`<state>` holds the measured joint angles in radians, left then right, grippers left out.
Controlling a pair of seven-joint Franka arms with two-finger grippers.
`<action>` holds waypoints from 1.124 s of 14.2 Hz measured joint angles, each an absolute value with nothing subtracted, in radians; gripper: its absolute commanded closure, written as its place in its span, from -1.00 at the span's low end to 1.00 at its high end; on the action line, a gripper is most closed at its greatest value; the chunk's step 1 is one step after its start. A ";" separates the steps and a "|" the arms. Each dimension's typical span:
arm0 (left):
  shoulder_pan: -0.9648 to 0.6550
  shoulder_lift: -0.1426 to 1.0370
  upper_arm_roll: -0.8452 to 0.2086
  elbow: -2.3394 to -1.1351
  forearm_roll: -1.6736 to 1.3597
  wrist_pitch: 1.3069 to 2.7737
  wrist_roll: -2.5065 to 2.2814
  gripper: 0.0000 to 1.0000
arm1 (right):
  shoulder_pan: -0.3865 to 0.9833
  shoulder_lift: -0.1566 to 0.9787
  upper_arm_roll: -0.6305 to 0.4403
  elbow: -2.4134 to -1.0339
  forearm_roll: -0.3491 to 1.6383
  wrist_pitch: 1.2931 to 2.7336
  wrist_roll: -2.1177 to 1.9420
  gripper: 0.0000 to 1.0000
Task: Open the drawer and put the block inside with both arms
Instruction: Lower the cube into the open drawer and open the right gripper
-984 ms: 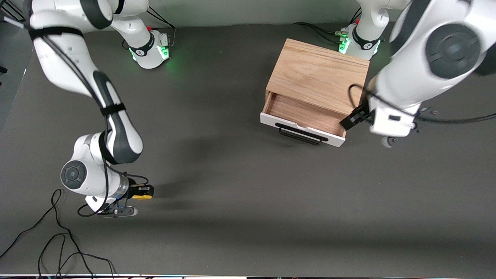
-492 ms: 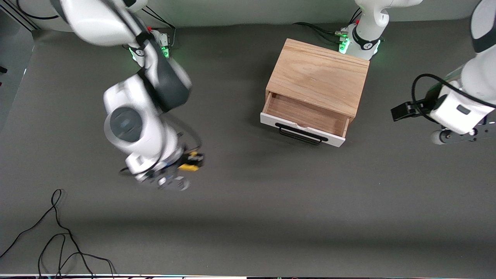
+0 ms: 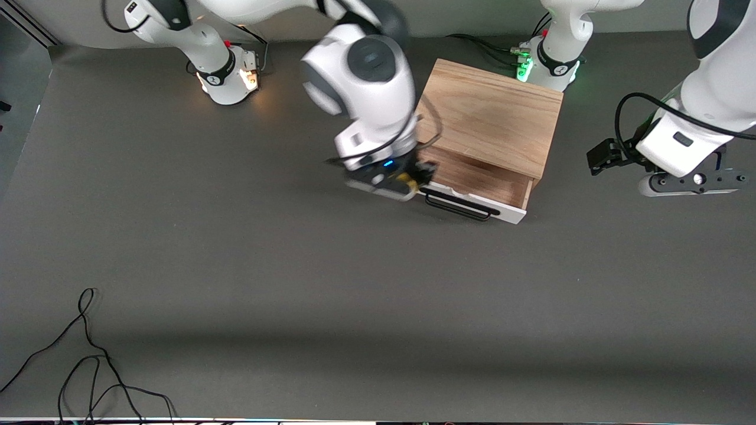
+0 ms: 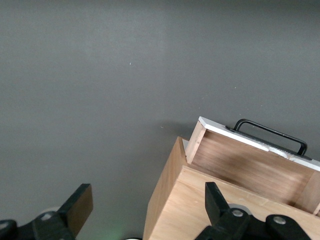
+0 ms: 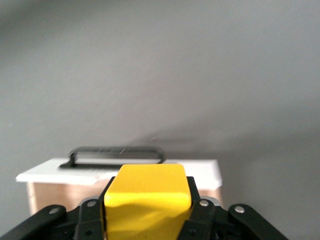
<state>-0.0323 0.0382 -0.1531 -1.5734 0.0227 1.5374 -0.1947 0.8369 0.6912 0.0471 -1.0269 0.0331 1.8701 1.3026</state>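
Note:
My right gripper should keep holding the yellow block [image 5: 147, 200], because it still hangs high above the drawer's white front [image 5: 42, 174] in the right wrist view. I should lower the block about 15 cm and move it about 8 cm across, into the open drawer, before letting go.
The drawer [image 3: 472, 177] stands pulled open from the light oak box [image 3: 487, 115], with its white front and black bar handle [image 3: 458, 206] toward the front camera. My right gripper [image 3: 415, 179] is over the drawer's corner at the right arm's end, shut on the yellow block [image 3: 409, 185]. In the right wrist view the block [image 5: 147, 200] fills the jaws above the white front [image 5: 202, 172] and handle [image 5: 117, 152]. My left gripper [image 3: 602, 156] is open and empty in the air beside the box, toward the left arm's end. The left wrist view shows the box [image 4: 200, 210] and the drawer's wood interior [image 4: 250, 167].
A loose black cable [image 3: 88, 354] lies on the dark table near the front camera at the right arm's end. The right arm's base [image 3: 227, 74] glows amber, and the left arm's base [image 3: 549, 62] glows green next to the box.
My right arm has carried the block from the table near the front camera up to the drawer. My left arm has drawn away from the drawer toward its own end of the table.

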 measured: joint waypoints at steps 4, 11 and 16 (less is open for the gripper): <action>-0.023 0.036 -0.105 -1.582 0.013 1.575 -0.115 -1.00 | 0.901 0.757 0.046 -1.027 0.032 1.915 1.378 1.00; -0.026 0.015 -0.118 -1.587 0.066 1.670 -0.104 -1.00 | 0.939 0.793 0.047 -1.036 0.032 1.912 1.450 1.00; -0.023 -0.016 -0.117 -1.585 0.077 1.673 -0.101 -1.00 | 0.948 0.803 0.044 -1.056 0.031 1.912 1.475 1.00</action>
<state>-0.0229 -0.0160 -0.1166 -1.5848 0.0770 1.6727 -0.1008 0.9480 0.8032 0.0438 -1.0562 0.0311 1.9118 1.4750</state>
